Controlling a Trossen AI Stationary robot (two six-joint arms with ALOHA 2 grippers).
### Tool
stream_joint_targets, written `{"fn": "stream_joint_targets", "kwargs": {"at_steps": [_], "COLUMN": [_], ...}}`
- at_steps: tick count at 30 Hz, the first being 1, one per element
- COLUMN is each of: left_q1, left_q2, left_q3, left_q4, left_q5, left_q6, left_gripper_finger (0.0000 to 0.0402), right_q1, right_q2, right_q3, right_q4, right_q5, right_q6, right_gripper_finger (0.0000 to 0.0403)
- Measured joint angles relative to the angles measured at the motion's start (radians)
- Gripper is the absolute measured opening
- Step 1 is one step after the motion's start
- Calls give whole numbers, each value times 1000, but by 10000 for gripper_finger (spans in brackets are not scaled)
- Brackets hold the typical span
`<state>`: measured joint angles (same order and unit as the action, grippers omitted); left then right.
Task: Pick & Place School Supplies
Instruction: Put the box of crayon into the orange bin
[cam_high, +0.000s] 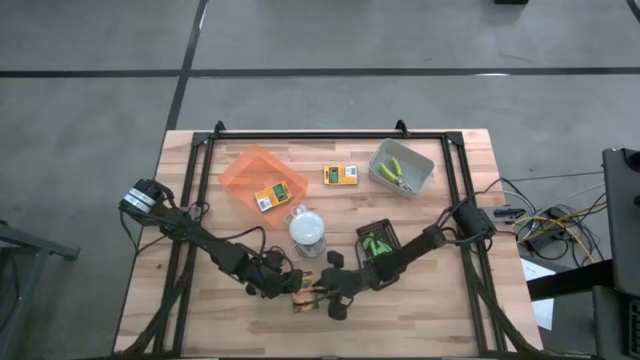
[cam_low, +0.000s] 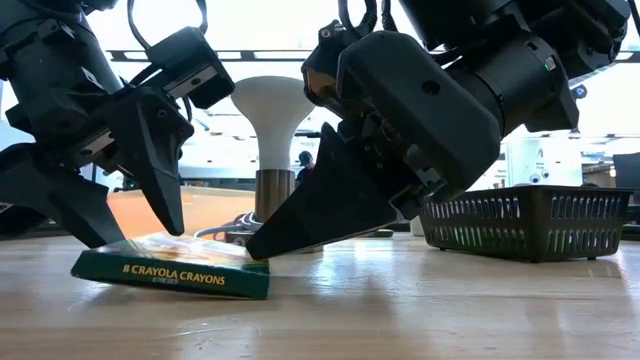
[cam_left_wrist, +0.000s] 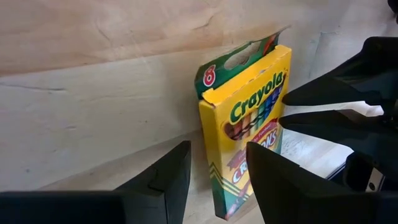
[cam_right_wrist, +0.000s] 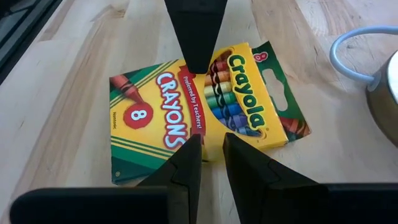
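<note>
I next need to grab the crayon box with my left gripper by its narrow yellow side (cam_left_wrist: 214, 146), so that I can set the box into the orange tray.
A yellow-and-green Crayola crayon box (cam_high: 303, 300) is tipped on the wood near the table's front edge, its left long edge raised, between both grippers. My left gripper (cam_left_wrist: 217, 149) comes slanting down from the left. It is open, with one finger over the box's printed face and the other beside the box's long edge. My right gripper (cam_right_wrist: 211, 140) comes in low from the right, its fingers a narrow gap apart with nothing between them, tips at the opposite long edge. The low view shows the box's green side (cam_low: 170, 275) on the table. My left gripper sets one fingertip (cam_right_wrist: 196, 65) down on the middle of the box's printed top face (cam_right_wrist: 205, 84), slanting from above. Its other finger (cam_left_wrist: 158, 183) stands off the box over the wood. The box lies tilted on the table, its left edge raised. My right gripper meets the upper long edge of the box (cam_right_wrist: 211, 129) with both fingertips (cam_right_wrist: 186, 149), slanting down from the table's right. The fingers lie across that edge and nothing is pinched. In the low view their tip (cam_low: 258, 248) sits at the box's end.
An orange tray (cam_high: 240, 170) at the back left holds another crayon box (cam_high: 272, 196). A third crayon box (cam_high: 340, 175) lies behind centre. A grey tray (cam_high: 420, 172) holds green-handled tools, and a black basket (cam_high: 378, 240) holds green chunks. A white domed object (cam_high: 308, 230) stands just behind the grippers.
</note>
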<state>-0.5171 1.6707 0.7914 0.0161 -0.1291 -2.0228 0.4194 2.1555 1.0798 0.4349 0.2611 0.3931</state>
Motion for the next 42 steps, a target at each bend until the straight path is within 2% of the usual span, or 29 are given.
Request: {"fn": "stream_joint_targets", "kwargs": {"at_steps": [21,31,42], "left_q1": [16,33,33], "left_q2": [-1,-1,-1], "left_q3": [-8,-10,-10], "left_q4": [7,37,39], "left_q5": [-52,-53,-52], "left_q6": [7,75,78], "left_gripper_finger": [161,161,152], "right_q1": [0,0,-1], "right_q2": [2,2,2], "right_q3": [-2,-3,-3], "right_q4": [-1,-2,-2], "right_q5": [1,3,3], "right_q6": [0,0,0], "right_gripper_finger": [68,68,68]}}
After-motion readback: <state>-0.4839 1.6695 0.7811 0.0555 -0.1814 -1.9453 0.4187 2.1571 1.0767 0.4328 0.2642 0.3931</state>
